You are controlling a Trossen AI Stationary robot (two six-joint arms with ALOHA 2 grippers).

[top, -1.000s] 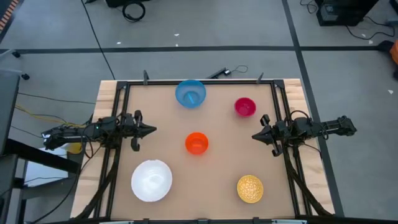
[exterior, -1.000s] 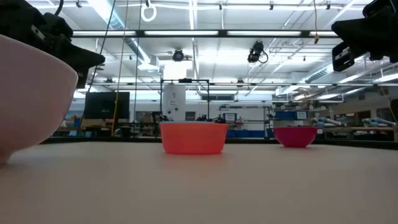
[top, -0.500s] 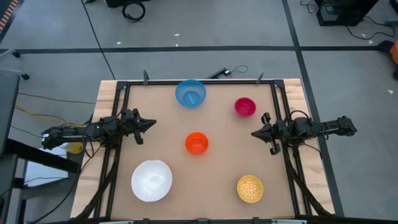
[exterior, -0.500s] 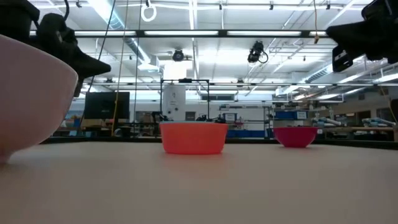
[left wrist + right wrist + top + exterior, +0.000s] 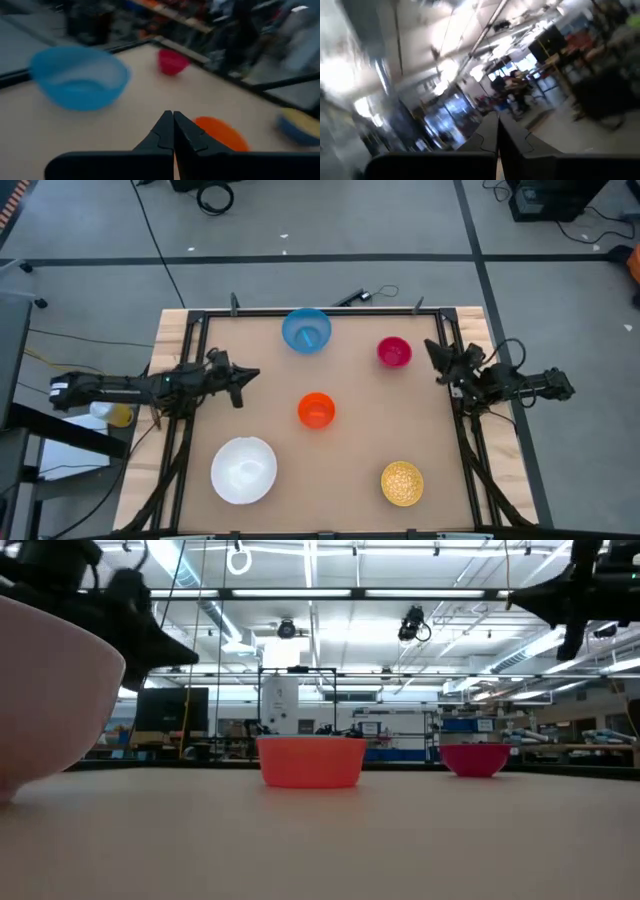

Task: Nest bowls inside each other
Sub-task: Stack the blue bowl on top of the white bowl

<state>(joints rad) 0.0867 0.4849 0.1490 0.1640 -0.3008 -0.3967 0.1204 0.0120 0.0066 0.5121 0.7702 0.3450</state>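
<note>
Next, my right gripper takes hold of the light blue bowl by its rim (image 5: 327, 343). Then I set the light blue bowl inside the large white bowl (image 5: 244, 470).
Five bowls stand apart, rims up, on the brown table: light blue (image 5: 306, 330) at the far middle, red (image 5: 394, 352) at the far right, orange (image 5: 316, 410) in the centre, large white (image 5: 243, 470) near left, speckled yellow (image 5: 402, 482) near right. My left gripper (image 5: 255, 373) is shut and empty above the table's left side, pointing toward the orange bowl (image 5: 220, 135). My right gripper (image 5: 430, 346) is shut and empty at the right edge, just right of the red bowl, tipped upward toward the room.
A black frame (image 5: 320, 313) runs along the table's far edge and down both sides, where the arms are mounted. The room's benches and shelves show beyond the far edge. Bare tabletop (image 5: 350, 450) lies between the bowls.
My left gripper has reached out over the table toward the right and a little toward the far edge, rolling slightly. My right gripper has swung toward the far edge, tipped upward and rolled. Both stay shut. The bowls have not moved.
</note>
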